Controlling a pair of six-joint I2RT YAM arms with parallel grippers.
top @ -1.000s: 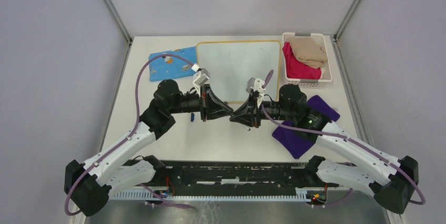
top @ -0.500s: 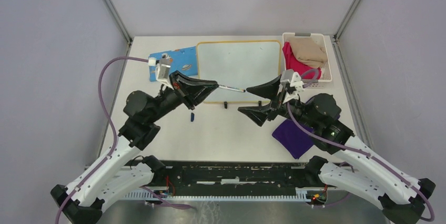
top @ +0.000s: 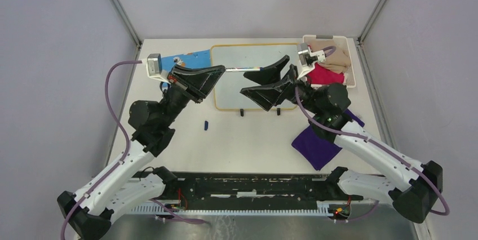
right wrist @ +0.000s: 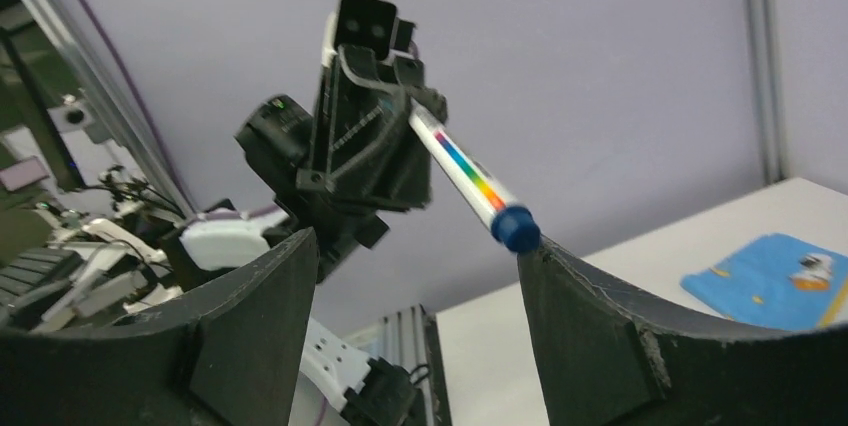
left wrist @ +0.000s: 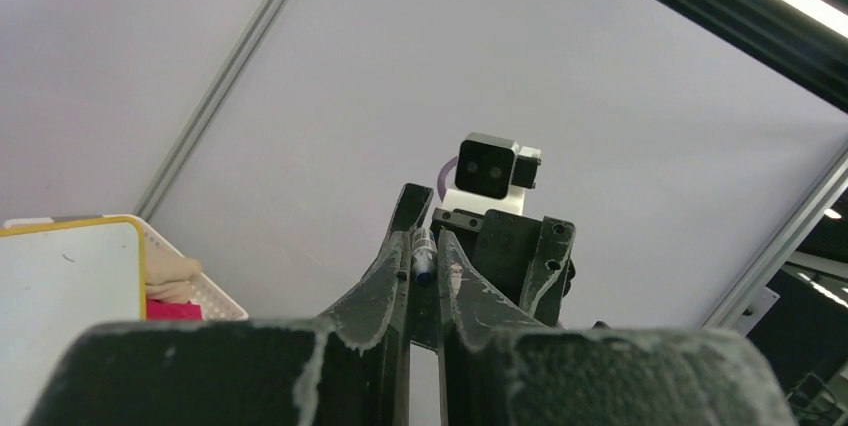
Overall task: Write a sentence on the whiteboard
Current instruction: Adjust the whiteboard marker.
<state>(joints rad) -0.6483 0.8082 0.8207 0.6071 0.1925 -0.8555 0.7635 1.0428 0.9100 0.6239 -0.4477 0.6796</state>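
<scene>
My right gripper grabs the marker near its blue end [top: 255,69] [right wrist: 502,211] next, which leaves the marker's end at the left gripper free to write.
The whiteboard [top: 230,94] lies flat at the back of the table, and its visible surface shows no sentence. My left gripper [top: 224,70] hangs above it, shut on a white marker [top: 245,70] with a rainbow stripe that points right. In the right wrist view the marker's [right wrist: 468,174] blue end rests against the tip of one finger [right wrist: 560,286]. My right gripper [top: 263,75] faces the left one, jaws wide apart, with the marker's end between them. The left wrist view shows the marker [left wrist: 424,264] end-on between the closed fingers.
A white basket [top: 324,37] with red and beige cloths stands at the back right. A blue patterned cloth [top: 191,57] lies left of the board, a purple cloth [top: 315,144] under the right arm. A small blue cap [top: 206,124] lies in front of the board.
Both grippers have risen from the board's front edge to above its middle. The right gripper has opened and moved its jaws around the end of the marker, which stays in the left gripper.
</scene>
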